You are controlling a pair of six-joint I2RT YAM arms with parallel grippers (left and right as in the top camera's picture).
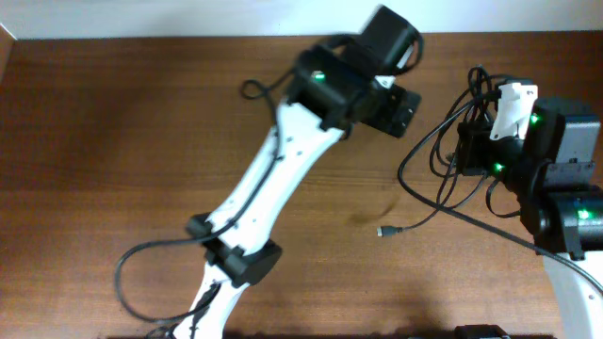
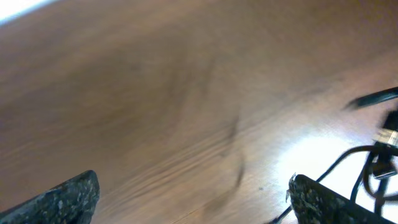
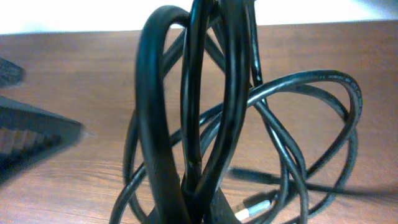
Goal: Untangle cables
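Next, my left gripper grips the loose cable loops on the side away from my right gripper to take the cables over from it and carry them to the left.
The cables are thin black cords in loose loops above the wooden table at the right. One strand ends in a small plug. My right gripper is shut on the bunched cables. In the right wrist view the loops rise from the jaws close to the lens, with a silver plug beside them. My left gripper is just left of the bundle and does not touch it. It is open and empty, with cable strands at that view's right edge.
The table is brown wood with a white wall along its far edge. The left arm crosses the middle of the table diagonally, with its own thicker black cable looping at the lower left.
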